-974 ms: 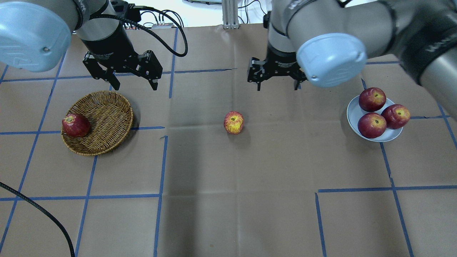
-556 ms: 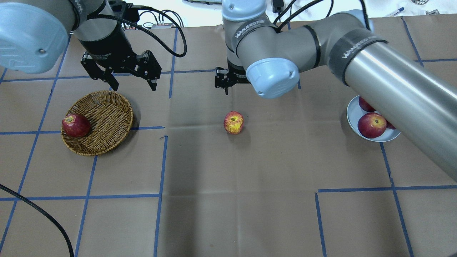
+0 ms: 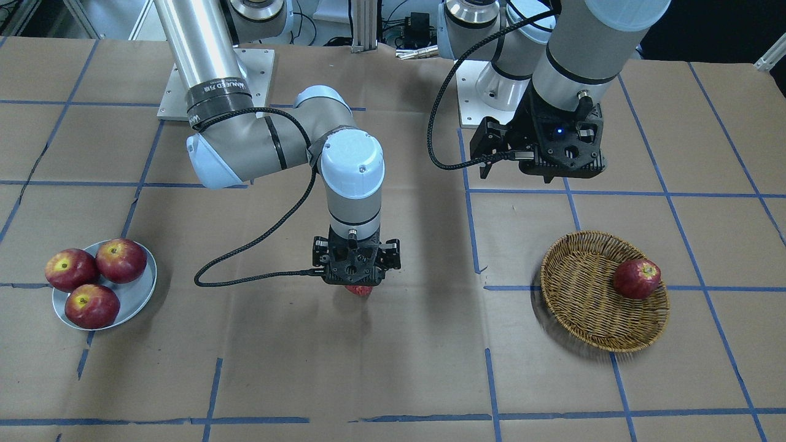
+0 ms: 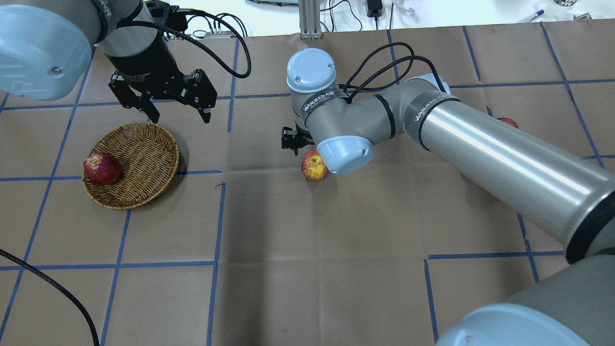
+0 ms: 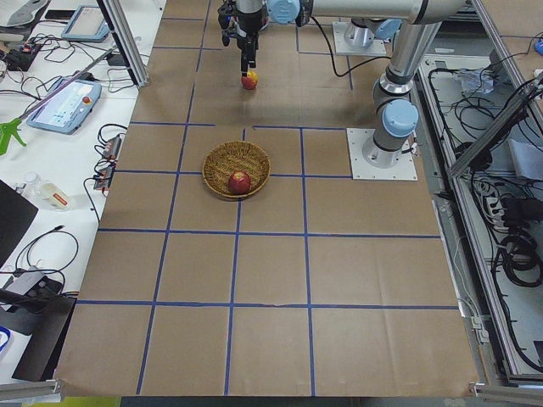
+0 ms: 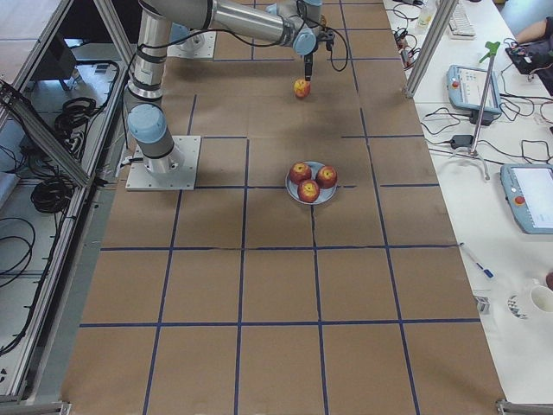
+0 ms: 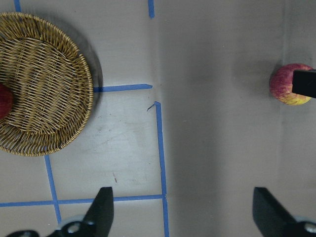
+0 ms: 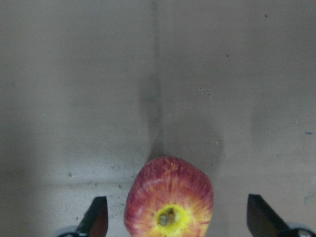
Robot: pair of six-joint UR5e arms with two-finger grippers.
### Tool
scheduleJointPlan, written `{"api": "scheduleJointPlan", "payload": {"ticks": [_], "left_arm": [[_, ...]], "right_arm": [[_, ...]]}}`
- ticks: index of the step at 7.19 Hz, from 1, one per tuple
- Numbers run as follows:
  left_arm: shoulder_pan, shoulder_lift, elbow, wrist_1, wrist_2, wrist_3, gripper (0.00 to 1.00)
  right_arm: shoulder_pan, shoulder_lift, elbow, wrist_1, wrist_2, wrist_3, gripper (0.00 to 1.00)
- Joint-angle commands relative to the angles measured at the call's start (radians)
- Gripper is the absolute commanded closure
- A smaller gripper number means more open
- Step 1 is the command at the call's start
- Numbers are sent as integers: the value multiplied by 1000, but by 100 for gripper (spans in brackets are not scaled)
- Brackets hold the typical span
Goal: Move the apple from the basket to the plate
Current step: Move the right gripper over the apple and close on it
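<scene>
I should next grab the apple with my right gripper by its rounded red sides around the stem to move it onto the plate.
The pinkish-red apple with a yellow stem patch lies on the brown paper at mid-table, outside the basket. My right gripper is open and hangs right over it. The apple sits just below the wide-spread fingers without touching them. The wicker basket is at the left and holds one dark red apple. My left gripper is open and empty, above the basket's far rim. The pale plate carries three dark red apples. In the overhead view the right arm hides the plate.
The table is covered in brown paper with blue tape lines. The right arm's long forearm reaches across the table's right half. A black cable lies at the near left corner. Both arm bases stand on the robot's side.
My right arm has swung left, away from the plate, and come down over the mid-table apple. The left gripper has hardly moved. The apples have not moved.
</scene>
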Motion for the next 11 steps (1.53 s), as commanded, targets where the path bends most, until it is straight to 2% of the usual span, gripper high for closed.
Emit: {"api": "scheduleJointPlan", "payload": {"ticks": [1,3,4,5,6,9,11], "left_arm": [[0,0,-1,-1,0,0,1],[2,0,-1,1,0,0,1],[2,0,-1,1,0,0,1],[2,0,-1,1,0,0,1],[2,0,-1,-1,0,0,1],[2,0,-1,-1,0,0,1],[2,0,-1,-1,0,0,1]], "right_arm": [[1,27,35,-45,2,-5,0],[1,55,34,-69,2,-39,0],[1,63,29,-74,1,-45,5],[1,61,28,-76,1,-48,13],[1,61,28,-100,-1,-65,16],[-2,55,19,-100,-1,-76,45],[-4,17,-30,-75,-1,-74,45]]}}
